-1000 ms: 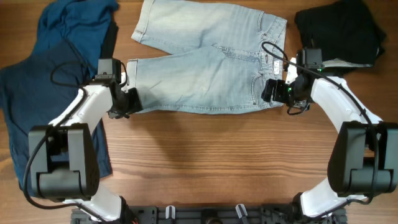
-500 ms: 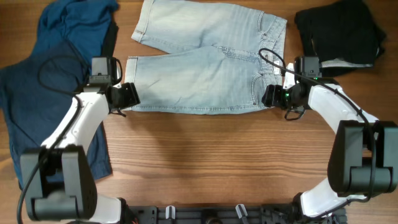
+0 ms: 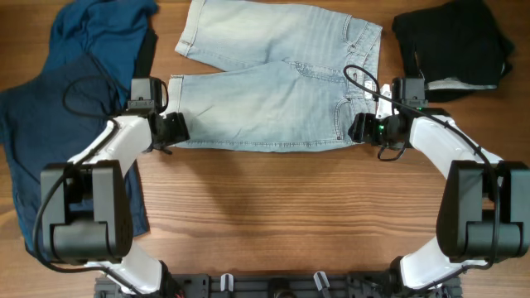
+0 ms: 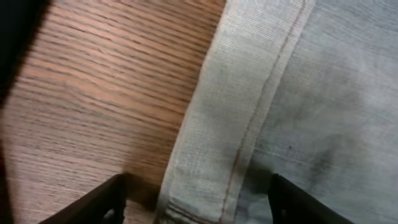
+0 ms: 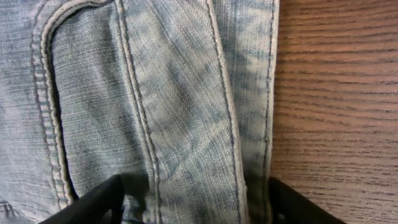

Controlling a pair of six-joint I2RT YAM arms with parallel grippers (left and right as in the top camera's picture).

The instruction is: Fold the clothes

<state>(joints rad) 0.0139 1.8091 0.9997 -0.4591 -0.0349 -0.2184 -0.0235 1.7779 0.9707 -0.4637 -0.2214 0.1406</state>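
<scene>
My left gripper's fingers meet their shadows at wood and cloth, with the hem [image 3: 176,142] [image 4: 200,198] between them. They would catch the hem now, so it is time to close on it.
The pale light-blue denim shorts [image 3: 265,91] lie spread flat at the top middle of the table, waistband to the right. My left gripper [image 3: 174,130] is open at the lower corner of the near leg's hem, and its fingers straddle the hem [image 4: 249,93] in the left wrist view [image 4: 196,199]. My right gripper [image 3: 362,128] is open at the lower end of the waistband. Its fingers straddle the waistband and pocket seam [image 5: 155,93] in the right wrist view [image 5: 196,199]. Dark blue garments [image 3: 50,124] lie at the left. A black garment [image 3: 451,37] lies at the top right.
A lighter blue garment [image 3: 95,33] lies on the dark blue ones at the top left. The wooden table [image 3: 273,215] shows bare wood below the shorts. The arm bases stand at the front edge.
Both grippers have shifted slightly along the shorts' lower edge, the right one a little left onto the waistband. The left elbow swung outward and back. The shorts have not moved.
</scene>
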